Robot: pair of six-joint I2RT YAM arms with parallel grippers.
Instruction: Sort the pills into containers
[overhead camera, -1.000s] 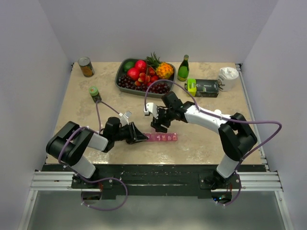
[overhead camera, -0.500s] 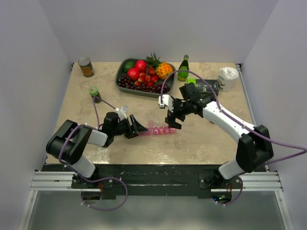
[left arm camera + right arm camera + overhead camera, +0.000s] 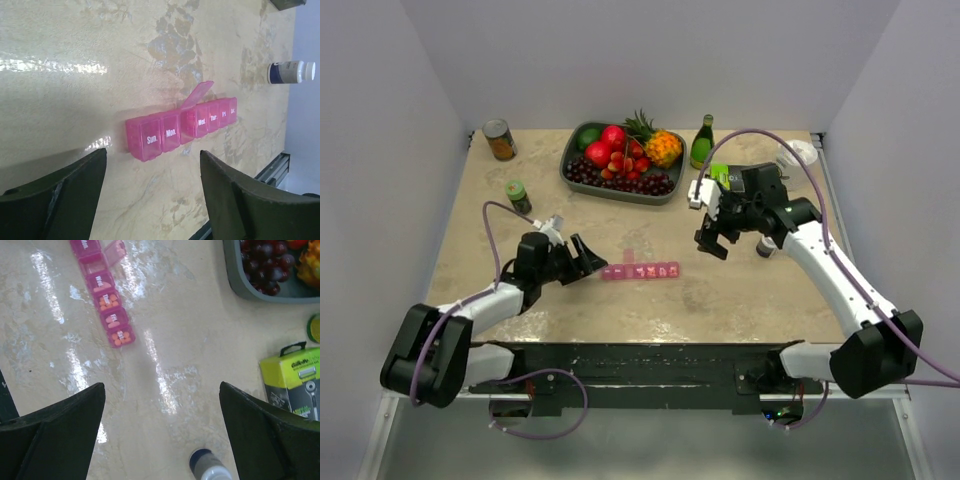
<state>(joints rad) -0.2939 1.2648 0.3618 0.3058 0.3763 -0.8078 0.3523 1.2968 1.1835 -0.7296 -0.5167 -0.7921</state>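
The pill bottle needs to be opened, so next I should grab it by its white cap [image 3: 218, 473] with my right gripper and leave the bottle's body [image 3: 201, 458] free.
The pink pill-organiser strip of containers [image 3: 640, 270] lies flat on the table's near middle. In the left wrist view the containers [image 3: 182, 127] show day labels, with one lid near the middle standing up. Orange pills [image 3: 107, 301] show through several lids in the right wrist view. My left gripper [image 3: 592, 262] is open, just left of the strip's Sunday end and apart from it. My right gripper [image 3: 712, 243] is open and raised, well to the right of the strip. Neither holds anything.
A white pill bottle [image 3: 207, 467] with a white cap stands right of the strip. A fruit tray [image 3: 582, 182], a green bottle [image 3: 702, 143], a Gillette box [image 3: 745, 182] and a white cup [image 3: 798, 155] stand at the back. A can [image 3: 500, 139] and a green-capped jar [image 3: 518, 195] stand at the left.
My left gripper let go of the strip's left end, opened and drew back to the left. My right gripper opened wider and swung up and right, away from the strip.
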